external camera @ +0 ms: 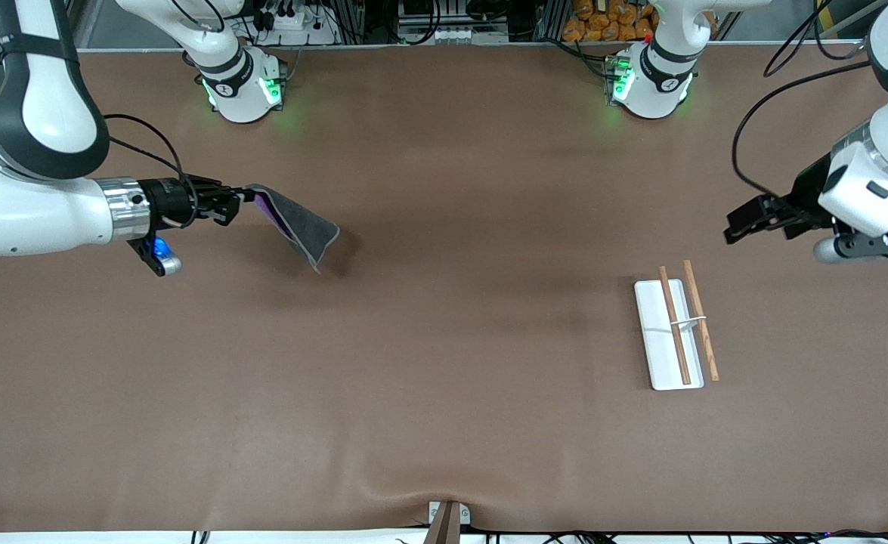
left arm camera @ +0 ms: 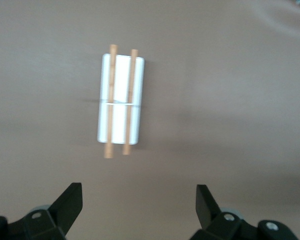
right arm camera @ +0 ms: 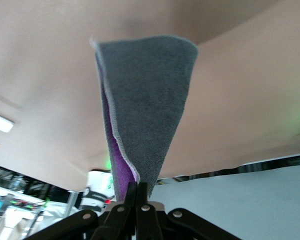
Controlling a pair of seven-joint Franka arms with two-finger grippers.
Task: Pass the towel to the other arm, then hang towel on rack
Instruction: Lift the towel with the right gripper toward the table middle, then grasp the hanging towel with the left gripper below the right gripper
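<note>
My left gripper should next take over the towel by its loose end [external camera: 323, 243]. Then it can hang the towel on the rack [external camera: 674, 332].
My right gripper [external camera: 241, 196] is shut on one corner of the towel [external camera: 301, 227] and holds it in the air over the right arm's end of the table. The towel hangs out from the fingers, dark grey face showing with a purple strip by the grip. In the right wrist view the towel [right arm camera: 145, 100] fans out from the shut gripper [right arm camera: 138, 192]. My left gripper [external camera: 737, 223] is open and empty in the air over the left arm's end of the table. The rack [external camera: 674, 332] stands on the table near it. The left wrist view shows the rack [left arm camera: 120, 100] ahead of the open gripper [left arm camera: 138, 202].
A brown mat [external camera: 444, 340] covers the table. Two arm bases with green lights [external camera: 241, 89] [external camera: 646, 85] stand along the edge farthest from the front camera. A small bracket [external camera: 447, 517] sits at the nearest edge.
</note>
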